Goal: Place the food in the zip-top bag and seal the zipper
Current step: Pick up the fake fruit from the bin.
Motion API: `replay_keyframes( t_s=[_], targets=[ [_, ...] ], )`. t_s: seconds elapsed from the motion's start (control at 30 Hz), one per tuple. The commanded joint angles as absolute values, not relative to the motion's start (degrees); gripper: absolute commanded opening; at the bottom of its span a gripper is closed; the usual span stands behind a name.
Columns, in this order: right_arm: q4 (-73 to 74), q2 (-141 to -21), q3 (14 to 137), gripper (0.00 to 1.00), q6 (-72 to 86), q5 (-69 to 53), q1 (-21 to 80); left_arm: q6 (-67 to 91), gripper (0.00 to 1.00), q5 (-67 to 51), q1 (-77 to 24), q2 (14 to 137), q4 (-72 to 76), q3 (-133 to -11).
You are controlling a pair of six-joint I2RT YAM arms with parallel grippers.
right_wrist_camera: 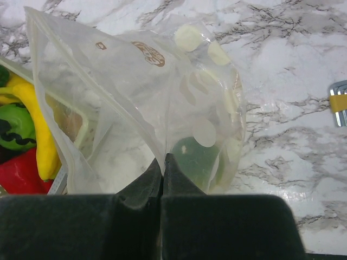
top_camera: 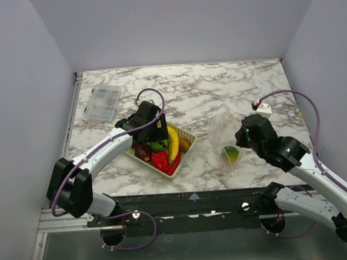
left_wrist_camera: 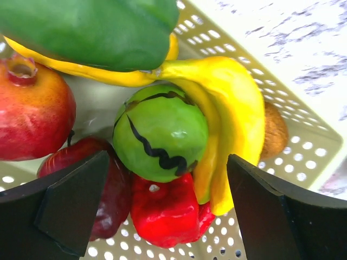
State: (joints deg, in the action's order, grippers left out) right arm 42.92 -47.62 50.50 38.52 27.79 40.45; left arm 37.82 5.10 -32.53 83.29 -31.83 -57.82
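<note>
The robot's left gripper should next grab the yellow banana (top_camera: 174,143) by its free tip end near the red pepper, so the banana can go into the zip-top bag stem end first.
The pale mesh basket (top_camera: 185,135) holds the food: a yellow banana (top_camera: 174,143), a red pepper (top_camera: 160,160), a dark red fruit (top_camera: 142,150) and a green fruit (top_camera: 157,146). My left gripper (top_camera: 157,133) is open right above the basket. In the left wrist view its fingers (left_wrist_camera: 70,203) straddle the round green fruit (left_wrist_camera: 160,132), the red pepper (left_wrist_camera: 168,208) and the banana (left_wrist_camera: 233,108). My right gripper (top_camera: 243,136) is shut on the edge of the zip-top bag (top_camera: 225,135), holding it up (right_wrist_camera: 162,103). A green-yellow fruit (top_camera: 230,155) lies inside the bag.
A clear compartment box (top_camera: 103,103) lies at the back left of the marble table (top_camera: 195,93). A green pepper (left_wrist_camera: 92,30) and a red pomegranate-like fruit (left_wrist_camera: 32,111) show in the left wrist view. A small white piece (top_camera: 264,107) sits near the right arm's cable.
</note>
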Motion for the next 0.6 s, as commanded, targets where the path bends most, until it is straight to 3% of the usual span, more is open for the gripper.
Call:
replay_keyframes(
  t_s=[0.0, 0.57],
  targets=[
    [41.5, -48.0, 50.0, 0.01, 37.8, 27.4, 40.7, 37.5, 0.90, 9.9, -34.5, 76.1, -31.3, -58.4],
    [41.5, -47.6, 49.8, 0.01, 37.6, 27.1, 40.6, 50.9, 0.71, 14.6, -47.7, 89.0, -33.6, -64.7]
  ],
)
